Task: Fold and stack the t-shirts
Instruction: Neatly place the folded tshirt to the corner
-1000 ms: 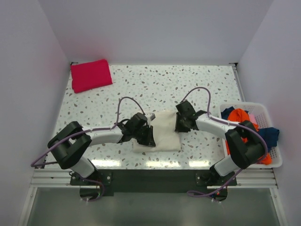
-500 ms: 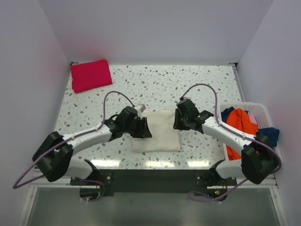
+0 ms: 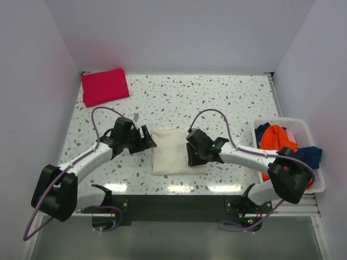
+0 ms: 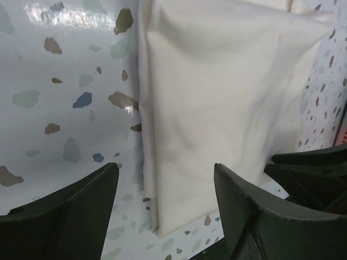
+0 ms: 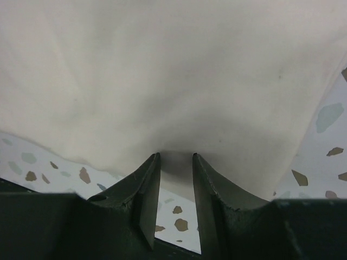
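Observation:
The folded cream t-shirt [image 3: 169, 150] is next for the left gripper, which will grab it by its layered near side edge to stack it on the red t-shirt.
A folded cream t-shirt [image 3: 169, 150] lies on the speckled table [image 3: 217, 103] between my two grippers. My left gripper [image 3: 149, 140] stands open just left of its left edge, touching nothing. In the left wrist view the wide-apart gripper [image 4: 165, 176] frames the cream t-shirt [image 4: 217, 108]. My right gripper [image 3: 191, 154] rests at the shirt's right side. Its fingers [image 5: 149, 179] stand a narrow gap apart, tips pushed against the cream cloth [image 5: 162, 70], with no cloth visibly pinched between them. A folded red t-shirt [image 3: 104, 85] lies at the far left corner.
A white basket [image 3: 320, 187] at the right edge holds an orange t-shirt [image 3: 275, 135], a blue one [image 3: 310, 154] and other crumpled cloth. White walls enclose the table on three sides.
My left gripper has opened, let go of the cream t-shirt and drawn back to the left. My right gripper has slid left along the shirt's right side.

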